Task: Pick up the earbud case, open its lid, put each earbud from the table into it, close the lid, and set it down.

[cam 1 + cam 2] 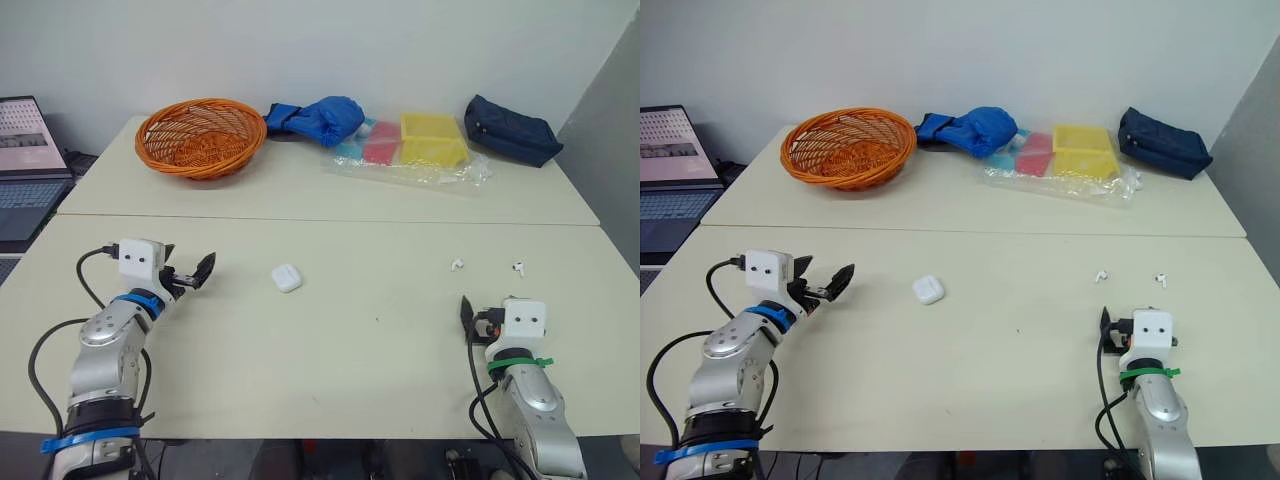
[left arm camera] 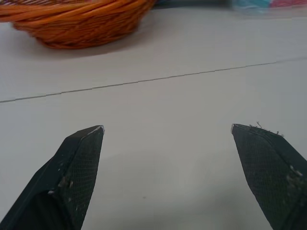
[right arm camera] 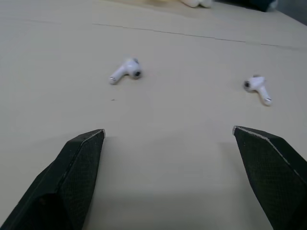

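I should next grab the earbud case (image 1: pixel 287 277) by its two sides with my left gripper; its broad face is flat on the table.
The white earbud case (image 1: pixel 287 277) lies shut on the table, left of centre. Two white earbuds rest on the right side: one (image 1: pixel 457 265) nearer the middle, the other (image 1: pixel 519 268) further right; both also appear ahead of the right fingers, as earbud (image 3: pixel 125 70) and earbud (image 3: pixel 258 87). My left gripper (image 1: pixel 196 273) hovers open a short way left of the case, nothing between its fingers (image 2: pixel 79 163). My right gripper (image 1: pixel 470 315) sits open near the front edge, just short of the earbuds, its fingers (image 3: pixel 76 167) empty.
At the back stand an orange wicker basket (image 1: pixel 200 135), a blue cloth bundle (image 1: pixel 318 119), a clear bag with pink and yellow items (image 1: pixel 415 145) and a dark blue pouch (image 1: pixel 511 129). A laptop (image 1: pixel 25 165) sits off the table's left. A seam (image 1: pixel 330 218) joins the two tables.
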